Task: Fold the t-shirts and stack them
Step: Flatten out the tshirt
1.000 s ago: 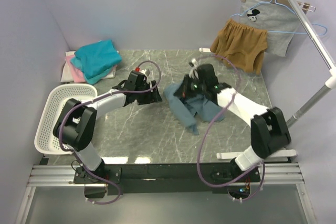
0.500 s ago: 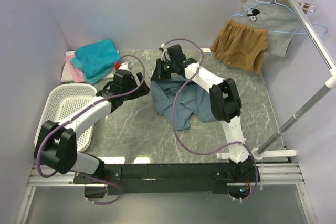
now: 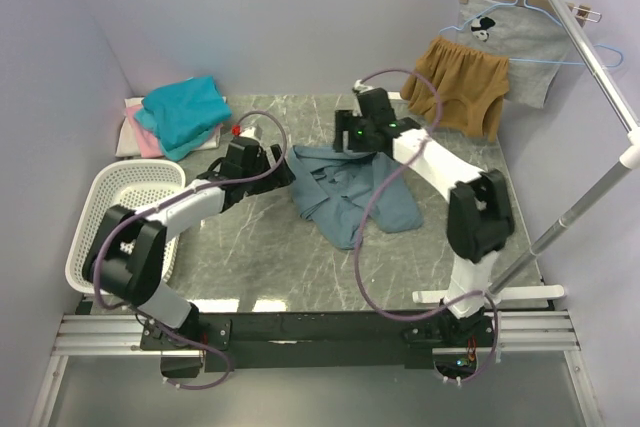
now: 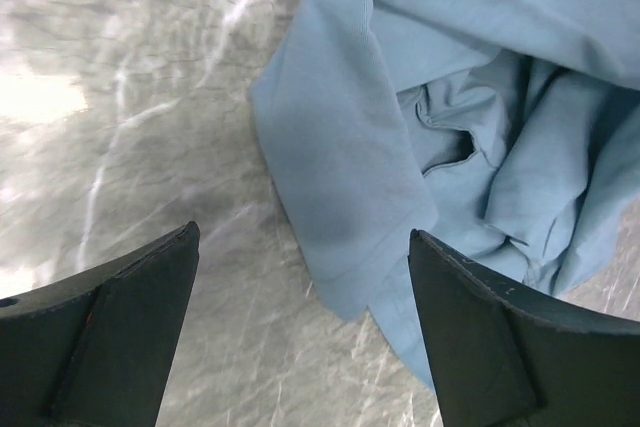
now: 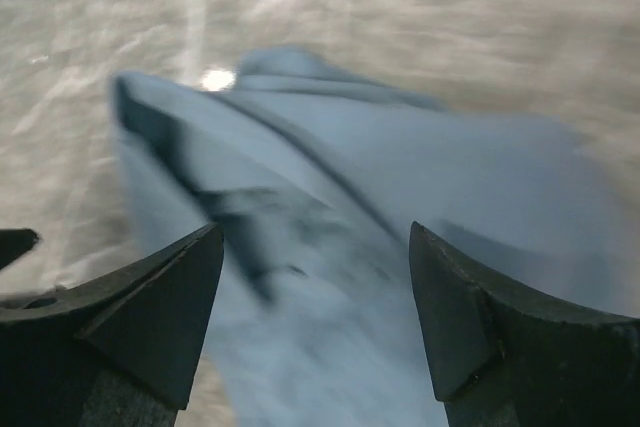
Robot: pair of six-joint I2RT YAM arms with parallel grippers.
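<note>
Next, my left gripper grabs the grey-blue t-shirt by a fold at its left end, so both grippers spread the t-shirt for folding.
A large grey-blue t-shirt point(image 3: 356, 190) lies crumpled and partly spread in the middle of the marble table point(image 3: 250, 247). My left gripper point(image 3: 284, 165) is open at the shirt's left edge. In the left wrist view its jaws point(image 4: 303, 234) straddle a sleeve hem of the t-shirt point(image 4: 350, 167) without holding it. My right gripper point(image 3: 346, 137) is open just above the shirt's far edge. The blurred right wrist view shows blue cloth point(image 5: 400, 177) below the open gripper point(image 5: 315, 229). At the back left, a folded teal t-shirt point(image 3: 185, 112) lies on a pink one point(image 3: 143, 134) and a white one point(image 3: 127, 137).
A white plastic basket point(image 3: 100, 217) stands at the left edge. Mustard-brown shorts point(image 3: 455, 87) and a light grey printed garment point(image 3: 512, 42) on a hanger hang from a metal rail point(image 3: 590, 67) at the back right. The rail's stand point(image 3: 560, 222) is by the right edge.
My right gripper carried the bunched blue shirt towards the back, then opened and let it go. The shirt now lies more spread out. My left gripper opened wider and stands by the shirt's left edge.
</note>
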